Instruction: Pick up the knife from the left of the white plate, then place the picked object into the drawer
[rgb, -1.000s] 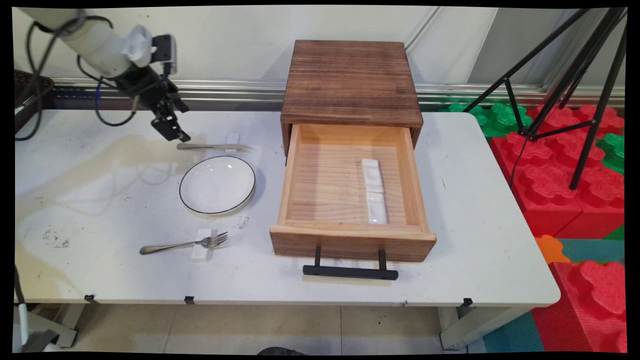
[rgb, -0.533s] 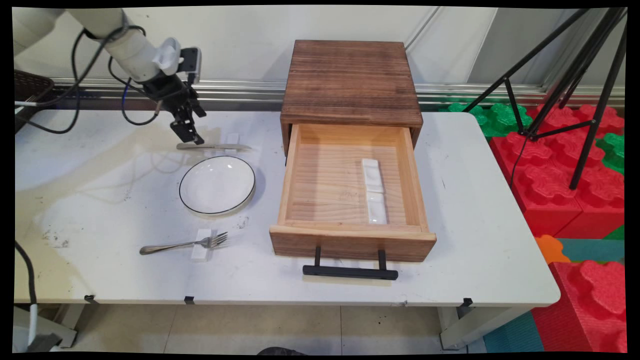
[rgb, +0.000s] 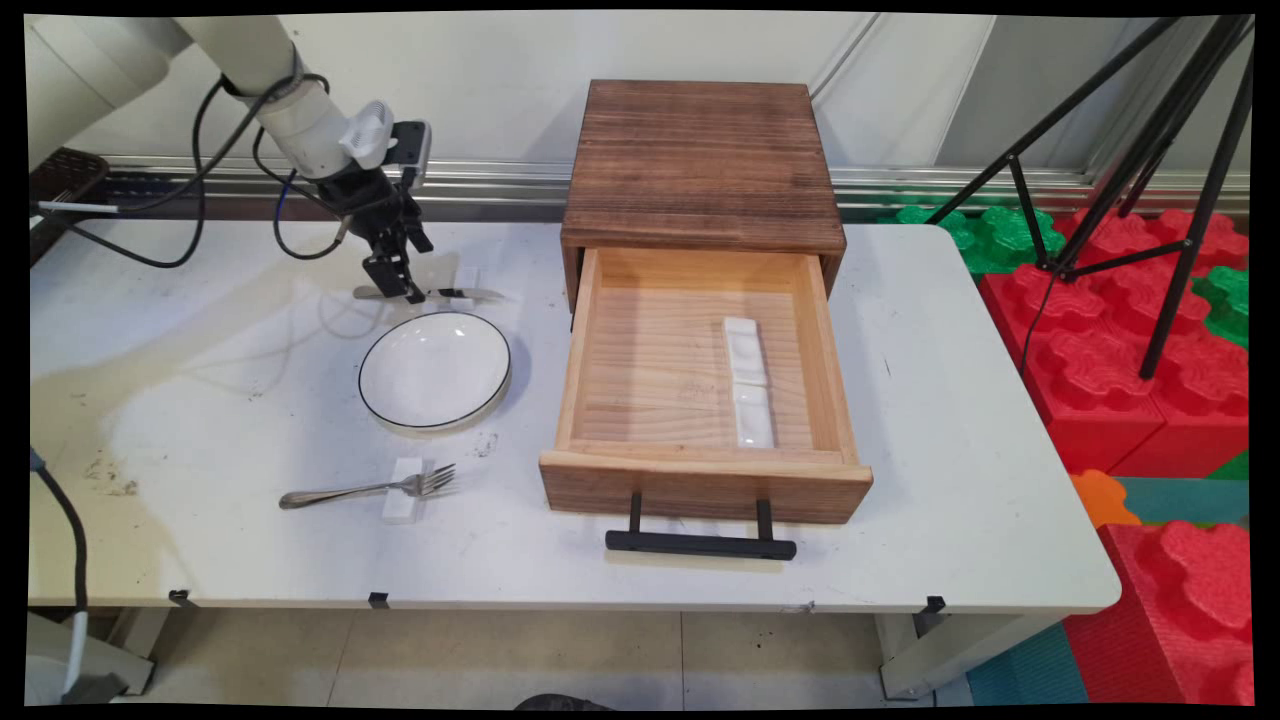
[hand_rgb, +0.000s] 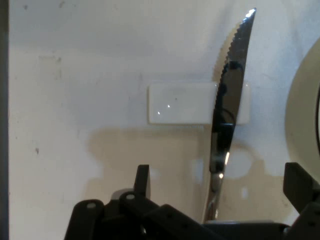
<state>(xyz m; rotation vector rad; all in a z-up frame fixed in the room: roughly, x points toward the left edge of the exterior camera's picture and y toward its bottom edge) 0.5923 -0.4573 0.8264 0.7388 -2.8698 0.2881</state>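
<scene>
The gripper should next grab the silver table knife by its handle to lay it across a white rest in the open drawer.
A steel knife lies behind the white plate, its serrated blade resting on a small white rest. My gripper hangs low over the knife's handle end, open. In the hand view the knife runs up between the two fingertips, with the gripper straddling its handle and the white rest ahead under the blade. I see no contact with the knife. The plate's rim shows at the right edge.
A fork lies on another white rest near the front. A wooden cabinet stands at the back with its drawer pulled open; two white rests lie inside. A black handle juts forward.
The arm has swung right and down from the table's back left. The gripper now sits over the knife's handle. Nothing on the table has moved.
</scene>
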